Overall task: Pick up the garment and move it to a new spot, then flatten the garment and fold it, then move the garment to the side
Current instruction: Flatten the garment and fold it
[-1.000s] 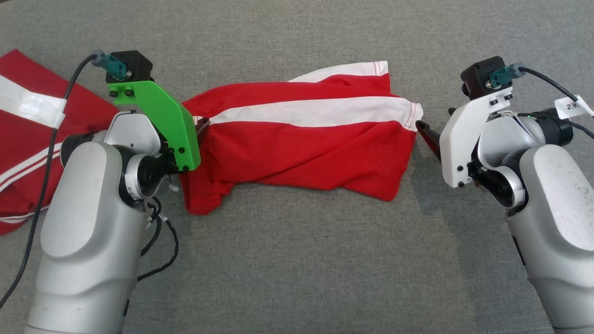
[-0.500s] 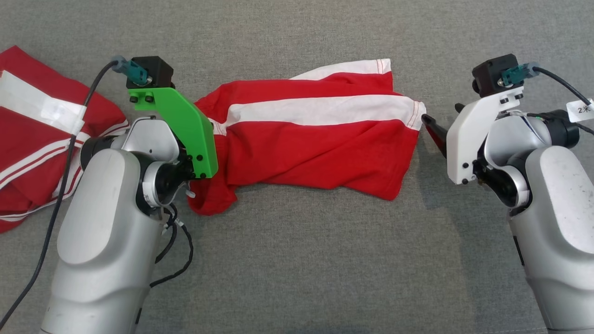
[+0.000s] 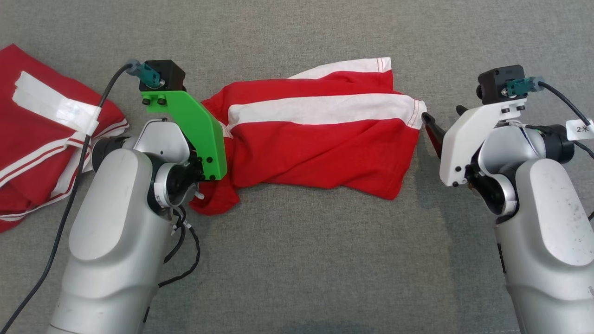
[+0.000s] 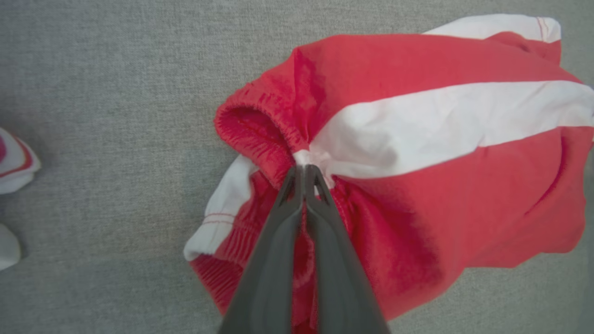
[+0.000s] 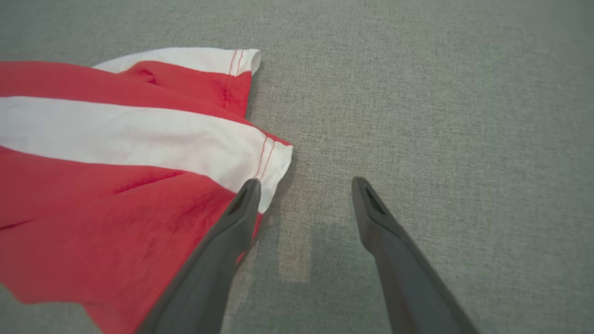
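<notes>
I will next grab the shorts with my right gripper by the hem end of their white stripe [image 3: 415, 113]. Then I can lift and flatten the red cloth [image 3: 328, 153].
The garment [image 3: 320, 144] is a pair of red shorts with a white stripe, lying crumpled across the middle of the grey surface. My left gripper [image 4: 305, 168] is shut on its gathered waistband end [image 4: 260, 134], pinching the cloth where the white stripe meets the elastic. In the head view the green bracket [image 3: 195, 130] of my left wrist covers that grip. My right gripper [image 5: 304, 185] stands open just off the hem at the other end [image 5: 274, 160], one finger [image 5: 243, 204] over the cloth's edge, the other above bare surface. Its dark finger [image 3: 431, 132] shows beside the hem.
A second red and white garment [image 3: 41, 139] lies bunched at the far left; a bit of it shows at the left wrist view's edge [image 4: 14, 160]. Grey fabric surface [image 3: 301, 260] spreads in front of and behind the shorts.
My left gripper has moved right over the waistband end and closed on it, the shorts staying almost where they were. The right arm has shifted slightly right and nearer. The left garment's position in view has shifted a little.
</notes>
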Available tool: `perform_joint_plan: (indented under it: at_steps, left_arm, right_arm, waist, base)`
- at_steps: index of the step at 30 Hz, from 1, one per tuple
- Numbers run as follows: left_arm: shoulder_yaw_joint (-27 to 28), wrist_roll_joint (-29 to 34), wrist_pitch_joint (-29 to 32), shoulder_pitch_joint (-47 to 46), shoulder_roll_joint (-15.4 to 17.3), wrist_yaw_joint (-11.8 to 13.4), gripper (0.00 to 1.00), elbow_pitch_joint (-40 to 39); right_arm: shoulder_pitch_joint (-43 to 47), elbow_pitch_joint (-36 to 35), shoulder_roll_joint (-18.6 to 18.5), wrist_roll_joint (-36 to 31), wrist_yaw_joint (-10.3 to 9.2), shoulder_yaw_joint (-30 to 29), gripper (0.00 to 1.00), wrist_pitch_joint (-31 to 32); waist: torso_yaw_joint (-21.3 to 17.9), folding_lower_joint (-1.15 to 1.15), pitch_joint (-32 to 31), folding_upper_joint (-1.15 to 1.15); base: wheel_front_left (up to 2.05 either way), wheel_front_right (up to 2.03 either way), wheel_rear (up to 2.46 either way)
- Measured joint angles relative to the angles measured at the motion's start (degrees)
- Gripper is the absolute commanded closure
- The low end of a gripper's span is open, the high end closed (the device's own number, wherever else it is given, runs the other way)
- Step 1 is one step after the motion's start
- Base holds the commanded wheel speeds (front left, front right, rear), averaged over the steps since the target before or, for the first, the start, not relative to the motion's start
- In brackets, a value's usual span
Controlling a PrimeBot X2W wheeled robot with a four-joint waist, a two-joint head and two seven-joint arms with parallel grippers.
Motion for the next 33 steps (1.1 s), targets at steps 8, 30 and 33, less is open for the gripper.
perform_joint_plan:
  at_steps: [8, 30, 33]
  left_arm:
    - [-0.83, -0.24, -0.73, -0.73, -0.81, -0.42, 1.0, 0.77]
    - [0.67, -0.15, -12.68, -3.67, -1.46, -1.54, 1.0, 1.75]
    - [1.42, -1.15, -16.06, -4.47, -1.9, -3.11, 1.0, 1.49]
  right_arm:
    - [-3.89, 5.92, 1.77, -1.72, 0.0, -1.32, 0.0, 2.38]
    - [-4.79, 5.77, 2.61, -1.63, 0.0, -1.83, 1.0, -1.03]
    - [-5.4, 4.19, 2.4, 0.01, 0.0, -1.96, 1.0, -1.52]
  waist:
    - [0.92, 0.0, 0.3, 0.0]
    - [1.65, 0.0, 0.76, 0.0]
    - [1.5, 0.0, 0.13, 0.0]
  base:
    - [0.0, 0.0, 0.0]
    - [0.0, 0.0, 0.0]
    - [0.0, 0.0, 0.0]
